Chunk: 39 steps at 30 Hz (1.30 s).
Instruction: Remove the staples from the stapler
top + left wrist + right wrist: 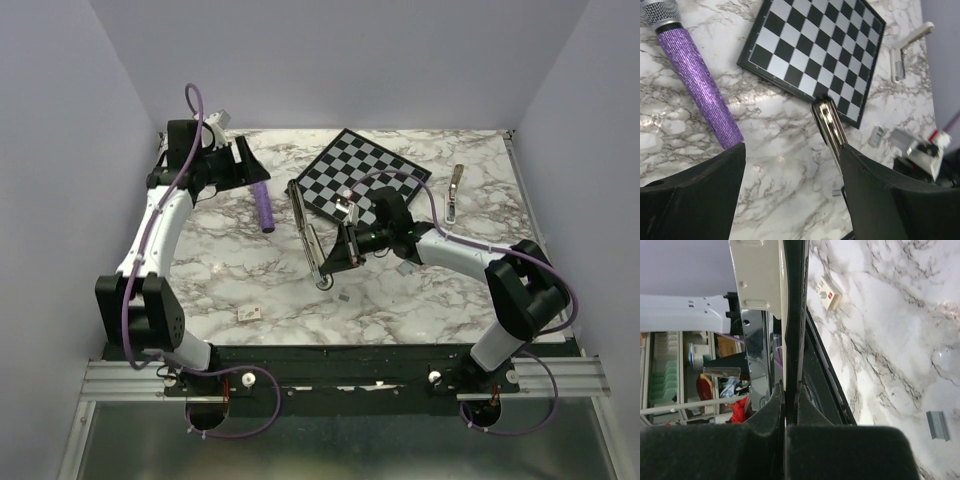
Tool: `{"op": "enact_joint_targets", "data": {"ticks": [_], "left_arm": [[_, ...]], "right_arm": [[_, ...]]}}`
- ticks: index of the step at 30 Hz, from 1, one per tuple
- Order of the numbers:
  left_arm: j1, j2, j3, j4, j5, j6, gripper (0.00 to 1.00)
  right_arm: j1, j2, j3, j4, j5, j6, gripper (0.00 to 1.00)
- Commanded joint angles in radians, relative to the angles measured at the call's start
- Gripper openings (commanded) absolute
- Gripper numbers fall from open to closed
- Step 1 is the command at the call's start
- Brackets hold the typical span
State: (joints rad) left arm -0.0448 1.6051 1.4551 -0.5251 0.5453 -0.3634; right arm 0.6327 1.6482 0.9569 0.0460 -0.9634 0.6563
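Observation:
I need to tip the stapler and unload the staples, so next I should grab the opened stapler across its middle (306, 232) (837, 146) with my left gripper and leave its far end free.
The stapler (308, 232) is held opened out above the marble, running from the chessboard's left corner toward me. My right gripper (345, 250) is at its right side, shut on a thin black part of the stapler (792, 315); the fingertips (776, 395) press it from both sides. My left gripper (245, 165) hovers at the back left, open and holding nothing. In the left wrist view the left gripper (792, 150) frames bare marble, with the stapler's chrome end (829, 122) by its right finger. A short grey staple strip (938, 425) lies loose on the marble.
A purple glitter cylinder (263, 207) lies just right of the left gripper. The chessboard (362, 175) sits at the back centre. A pale metal bar (455, 190) lies at the back right. A small tan tag (249, 314) lies near the front left.

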Motion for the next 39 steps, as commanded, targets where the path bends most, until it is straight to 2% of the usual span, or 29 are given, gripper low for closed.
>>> {"op": "enact_joint_targets", "data": {"ticks": [1,4,5,6,9,16,22,31,39], "left_arm": [[0.011,-0.206,-0.154,0.081,0.197,-0.037,0.82],[0.010,-0.316,-0.329,0.299,0.300,-0.175,0.82],[0.010,-0.368,-0.407,0.363,0.324,-0.265,0.84],[0.008,-0.388,-0.441,0.495,0.343,-0.310,0.84],[-0.004,-0.433,-0.533,0.705,0.406,-0.464,0.85],[-0.030,-0.470,-0.599,0.714,0.420,-0.454,0.85],[-0.059,-0.502,-0.668,0.867,0.439,-0.529,0.87],[-0.147,-0.484,-0.697,0.974,0.421,-0.586,0.87],[-0.173,-0.421,-0.759,1.155,0.416,-0.681,0.74]], "right_arm": [[-0.013,-0.051,0.011,0.228,-0.104,0.089,0.01],[-0.013,-0.059,0.009,0.310,-0.130,0.140,0.01],[-0.013,-0.060,0.013,0.322,-0.139,0.144,0.01],[-0.013,-0.062,0.014,0.328,-0.143,0.143,0.01],[-0.013,-0.067,0.025,0.318,-0.162,0.115,0.01],[-0.011,-0.120,0.017,0.371,-0.169,0.134,0.01],[-0.011,-0.126,0.005,0.483,-0.193,0.204,0.01],[-0.008,-0.125,0.006,0.494,-0.193,0.212,0.01],[-0.002,-0.136,-0.020,0.540,-0.196,0.238,0.01]]}}
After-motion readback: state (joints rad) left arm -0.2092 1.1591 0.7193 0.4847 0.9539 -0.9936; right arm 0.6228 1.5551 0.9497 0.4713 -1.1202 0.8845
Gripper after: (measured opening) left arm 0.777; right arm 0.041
